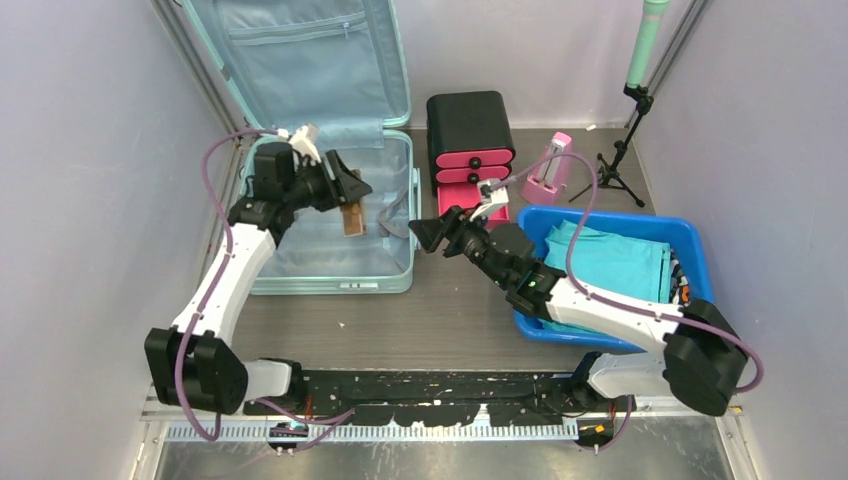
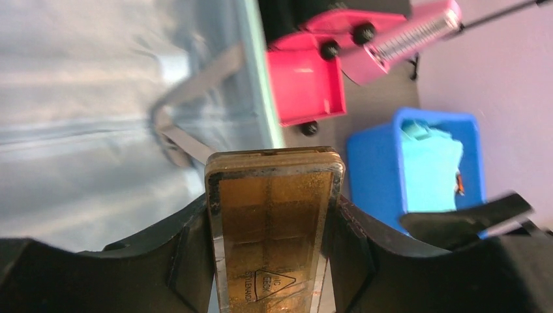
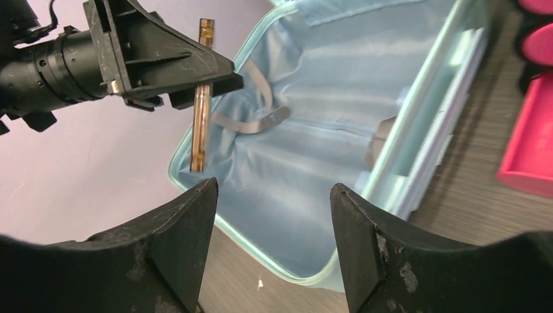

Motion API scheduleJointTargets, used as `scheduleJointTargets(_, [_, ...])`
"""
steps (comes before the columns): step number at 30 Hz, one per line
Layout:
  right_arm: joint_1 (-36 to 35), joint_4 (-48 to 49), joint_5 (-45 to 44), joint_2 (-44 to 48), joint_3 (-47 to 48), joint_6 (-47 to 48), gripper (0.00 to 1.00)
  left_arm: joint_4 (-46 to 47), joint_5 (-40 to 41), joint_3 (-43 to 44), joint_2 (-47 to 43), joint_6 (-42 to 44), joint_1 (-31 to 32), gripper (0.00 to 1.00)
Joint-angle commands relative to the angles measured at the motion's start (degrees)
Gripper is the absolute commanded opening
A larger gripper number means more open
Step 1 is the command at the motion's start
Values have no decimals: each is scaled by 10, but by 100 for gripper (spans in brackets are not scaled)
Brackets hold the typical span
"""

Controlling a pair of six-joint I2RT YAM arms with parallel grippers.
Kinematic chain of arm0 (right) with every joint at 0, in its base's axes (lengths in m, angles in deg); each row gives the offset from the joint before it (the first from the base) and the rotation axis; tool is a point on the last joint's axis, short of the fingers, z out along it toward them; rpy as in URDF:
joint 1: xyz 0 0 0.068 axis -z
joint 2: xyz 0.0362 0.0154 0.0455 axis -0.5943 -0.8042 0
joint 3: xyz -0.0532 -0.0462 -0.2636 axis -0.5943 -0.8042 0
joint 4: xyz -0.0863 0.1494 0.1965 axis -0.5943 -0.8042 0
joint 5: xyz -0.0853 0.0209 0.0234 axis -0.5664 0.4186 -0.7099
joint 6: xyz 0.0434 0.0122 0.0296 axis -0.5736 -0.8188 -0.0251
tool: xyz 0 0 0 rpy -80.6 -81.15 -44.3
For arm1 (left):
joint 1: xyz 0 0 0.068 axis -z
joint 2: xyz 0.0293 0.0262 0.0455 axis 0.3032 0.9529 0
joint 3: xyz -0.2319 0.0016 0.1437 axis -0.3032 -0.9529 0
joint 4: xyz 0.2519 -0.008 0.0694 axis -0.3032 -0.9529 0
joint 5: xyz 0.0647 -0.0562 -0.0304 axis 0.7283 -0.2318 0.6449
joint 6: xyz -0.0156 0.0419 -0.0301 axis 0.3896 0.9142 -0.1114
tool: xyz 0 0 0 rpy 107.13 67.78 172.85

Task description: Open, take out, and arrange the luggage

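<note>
My right gripper isn't ready to close yet: the case's lower end (image 1: 355,226) (image 3: 198,158) hangs beyond both fingers, over the lining. It will move up to that end first, then close on the case.
The pale mint-green luggage (image 1: 330,275) lies open on the floor at the left, its lid leaning against the back wall and its light blue lining (image 3: 313,124) bare. My left gripper (image 1: 352,190) is shut on a flat amber-gold rectangular case (image 2: 270,222) and holds it above the luggage's open bottom half. The case hangs down from the fingers in the right wrist view (image 3: 201,124). My right gripper (image 1: 425,232) is open and empty, just off the luggage's right edge, facing it.
A black drawer box (image 1: 470,135) with pink drawers stands at the back, one pink drawer (image 2: 306,85) pulled out. A pink metronome-like object (image 1: 550,170) is beside it. A blue tub (image 1: 690,240) with teal cloth sits at the right. A tripod stand (image 1: 620,165) is at the back right.
</note>
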Motion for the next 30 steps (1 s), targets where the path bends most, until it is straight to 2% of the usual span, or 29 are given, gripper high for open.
scheduleJointTargets(1, [-22,76,37,-48,48,-53,69,65,-21,-27,-49,-60,62,35])
scheduleJointTargets(7, [-52,79,7,-92,76,-48,67,60,2,-38,-59,-62,129,35])
scheduleJointTargets(14, [-61,65,4,-128,102,-52,63,58,23,-46,-52,-62,172,36])
scheduleJointTargets(18, [-63,65,-3,-133,101,-59,58,51,46,-46,-50,-51,186,36])
scheduleJointTargets(20, [-64,57,-15,-134,99,-62,51,50,46,-47,-49,-49,187,36])
scheduleJointTargets(22, [-64,50,-31,-131,96,-64,34,48,52,-46,-49,-47,188,37])
scheduleJointTargets(25, [-64,60,-48,-123,81,-68,20,41,53,-44,-49,-45,188,41])
scheduleJointTargets(28, [-64,70,-55,-119,72,-72,11,32,56,-41,-52,-46,189,53])
scheduleJointTargets(30, [-64,71,-57,-120,68,-79,10,23,61,-37,-58,-43,189,67])
